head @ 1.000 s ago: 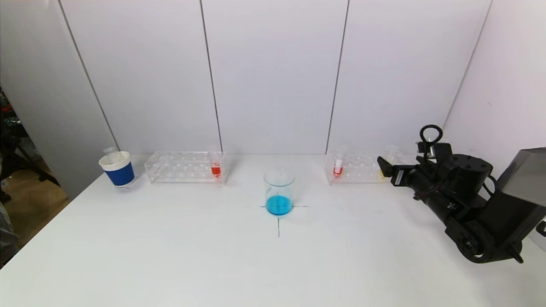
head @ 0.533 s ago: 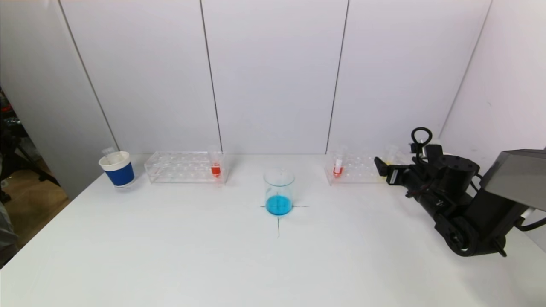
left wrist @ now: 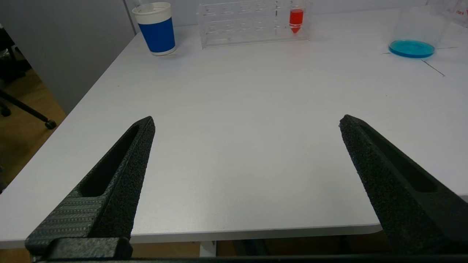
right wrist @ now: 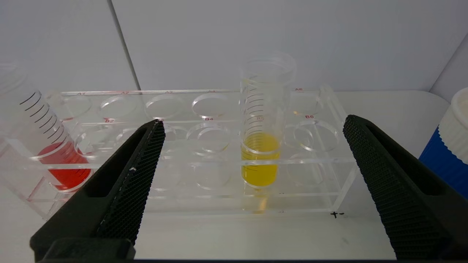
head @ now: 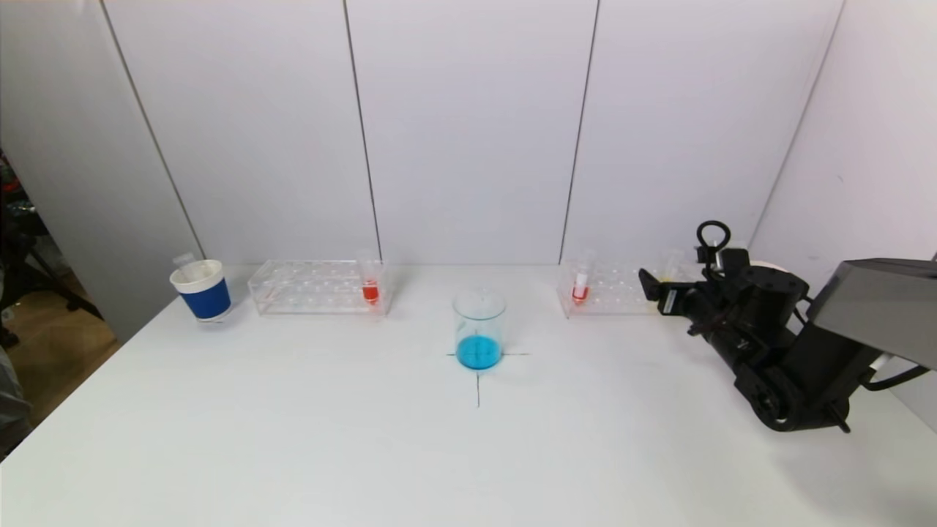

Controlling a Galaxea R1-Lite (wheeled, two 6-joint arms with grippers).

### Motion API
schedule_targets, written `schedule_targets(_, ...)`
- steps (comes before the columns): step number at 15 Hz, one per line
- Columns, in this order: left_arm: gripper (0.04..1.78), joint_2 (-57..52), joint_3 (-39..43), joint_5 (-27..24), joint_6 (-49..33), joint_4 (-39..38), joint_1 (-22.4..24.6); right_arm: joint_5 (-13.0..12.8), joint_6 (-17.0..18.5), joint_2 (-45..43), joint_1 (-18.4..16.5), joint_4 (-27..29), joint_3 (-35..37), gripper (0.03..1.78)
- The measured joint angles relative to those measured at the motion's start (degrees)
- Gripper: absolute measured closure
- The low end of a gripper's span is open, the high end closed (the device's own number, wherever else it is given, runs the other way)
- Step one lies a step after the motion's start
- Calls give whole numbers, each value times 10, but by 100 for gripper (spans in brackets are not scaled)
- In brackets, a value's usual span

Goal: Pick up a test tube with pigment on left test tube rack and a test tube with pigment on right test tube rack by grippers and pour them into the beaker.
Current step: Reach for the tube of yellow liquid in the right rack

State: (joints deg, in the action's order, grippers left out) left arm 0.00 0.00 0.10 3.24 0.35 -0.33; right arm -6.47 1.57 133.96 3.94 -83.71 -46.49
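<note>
Next, the right gripper takes hold of the yellow tube by the clear side below the tube's rim (right wrist: 265,98), since the tube's acrylic rack (right wrist: 298,162) surrounds everything lower down.
The beaker (head: 479,327) with blue liquid stands at the table's centre. The clear left rack (head: 315,286) holds a red-filled tube (head: 370,287), which also shows in the left wrist view (left wrist: 296,19). The clear right rack (head: 615,288) holds a red tube (head: 580,284) and a yellow tube (right wrist: 261,146). My right gripper (right wrist: 254,126) is open just in front of the right rack, with the yellow tube between and beyond its fingertips, not touching. In the head view it sits at the rack's right end (head: 651,287). My left gripper (left wrist: 246,122) is open and empty above the table's near left edge.
A blue paper cup with a white rim (head: 201,290) stands left of the left rack. Another blue and white cup (right wrist: 451,142) stands right of the right rack. White wall panels close the back and right side. A black cross marks the table under the beaker.
My right arm has moved forward and a little left, bringing the open gripper up to the right rack's right end. Nothing else moved.
</note>
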Motion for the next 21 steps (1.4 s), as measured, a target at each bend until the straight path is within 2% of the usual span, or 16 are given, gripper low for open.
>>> schedule_targets(15, 6, 0, 0, 0, 0, 0, 0, -10, 2, 28, -9, 71, -105, 4)
schedule_targets(21, 6, 0, 0, 0, 0, 0, 0, -17, 1, 41, -13, 76, -129, 4)
